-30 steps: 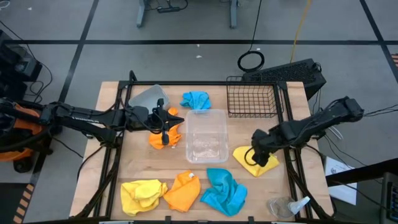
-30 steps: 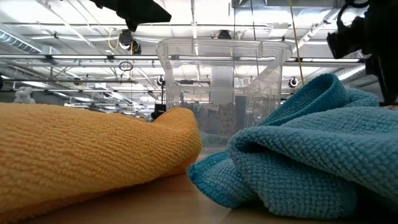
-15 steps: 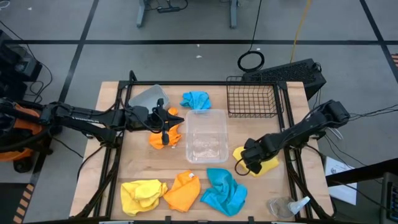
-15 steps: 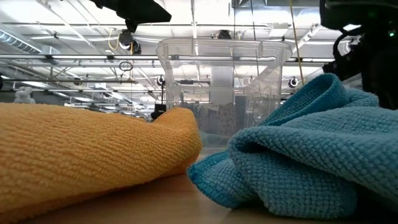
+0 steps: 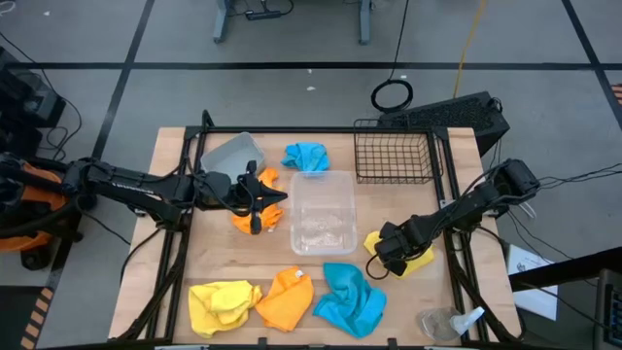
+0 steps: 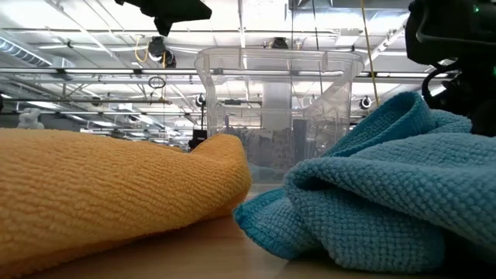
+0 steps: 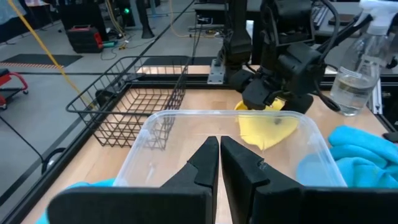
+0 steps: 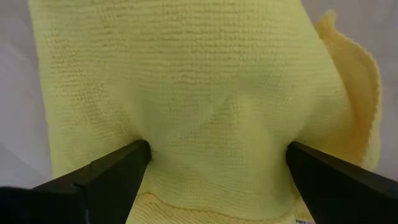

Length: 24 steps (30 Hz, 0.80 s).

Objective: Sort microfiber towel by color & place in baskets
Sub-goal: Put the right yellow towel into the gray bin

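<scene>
The yellow towel should be sorted into the grey bin, so my right gripper should grab it by its puckered middle (image 8: 217, 143) next.
My right gripper (image 5: 389, 250) (image 8: 217, 155) points straight down, open, over a yellow towel (image 5: 413, 255) that lies on the table to the right of the clear tub (image 5: 323, 211). My left gripper (image 5: 256, 194) (image 7: 219, 155) hovers shut and holds nothing, above an orange towel (image 5: 272, 209) lying against the tub's left side. A blue towel (image 5: 307, 156) lies behind the tub. Near the front edge lie a yellow towel (image 5: 224, 303), an orange towel (image 5: 287, 299) and a blue towel (image 5: 350, 299). The grey bin (image 5: 231, 153) and the black wire basket (image 5: 394, 151) stand at the back. My right gripper has its two spread fingertips (image 8: 121, 171) set down on the yellow towel's middle (image 8: 161, 146), coming from above. The cloth puckers at each tip and rises slightly between them. The towel lies on the table.
A clear spray bottle stands at the near right corner. In the low view the orange towel (image 6: 116, 186) and the blue towel (image 6: 387, 194) fill the foreground before the tub (image 6: 279, 101). Bare wood shows between the tub and the front towels.
My right gripper has sunk and shifted toward the table's near left, from above the yellow towel down onto it. The towel has stayed where it was.
</scene>
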Motion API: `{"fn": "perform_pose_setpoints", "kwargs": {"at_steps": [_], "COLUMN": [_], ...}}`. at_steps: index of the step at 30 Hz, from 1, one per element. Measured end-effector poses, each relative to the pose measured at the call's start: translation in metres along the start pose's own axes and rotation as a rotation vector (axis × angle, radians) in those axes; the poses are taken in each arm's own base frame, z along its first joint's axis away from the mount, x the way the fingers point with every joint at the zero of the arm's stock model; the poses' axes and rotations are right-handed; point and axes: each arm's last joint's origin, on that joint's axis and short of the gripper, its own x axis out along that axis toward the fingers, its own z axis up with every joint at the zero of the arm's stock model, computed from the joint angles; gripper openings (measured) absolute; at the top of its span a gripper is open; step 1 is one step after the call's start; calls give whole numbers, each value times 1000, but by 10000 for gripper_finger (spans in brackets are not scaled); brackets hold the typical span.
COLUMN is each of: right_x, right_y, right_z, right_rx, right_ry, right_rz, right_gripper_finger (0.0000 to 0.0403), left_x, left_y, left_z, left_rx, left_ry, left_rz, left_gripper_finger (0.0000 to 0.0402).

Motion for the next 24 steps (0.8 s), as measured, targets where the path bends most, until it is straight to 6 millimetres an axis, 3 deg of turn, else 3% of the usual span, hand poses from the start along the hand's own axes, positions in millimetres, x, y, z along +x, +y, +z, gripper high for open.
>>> {"fn": "perform_pose_setpoints", "kwargs": {"at_steps": [4,8,20,24], "right_x": [0,1,2,1], "right_y": [2,5,11,14], "right_z": [-1,-2,-10,-13], "right_rx": [12,19,15,-4], "right_ry": [-13,-21,-42,-47], "right_rz": [14,29,34,41], "right_gripper_finger": [374,336,88,22], "left_x": [0,-1,-1,-2], "left_y": [-2,-4,-6,-10], "left_z": [0,0,0,0], "left_rx": [2,4,-19,-14], "left_ry": [-1,-2,1,0], "left_rz": [-9,-16,-25,-43], "left_gripper_finger": [25,25,25,25]}}
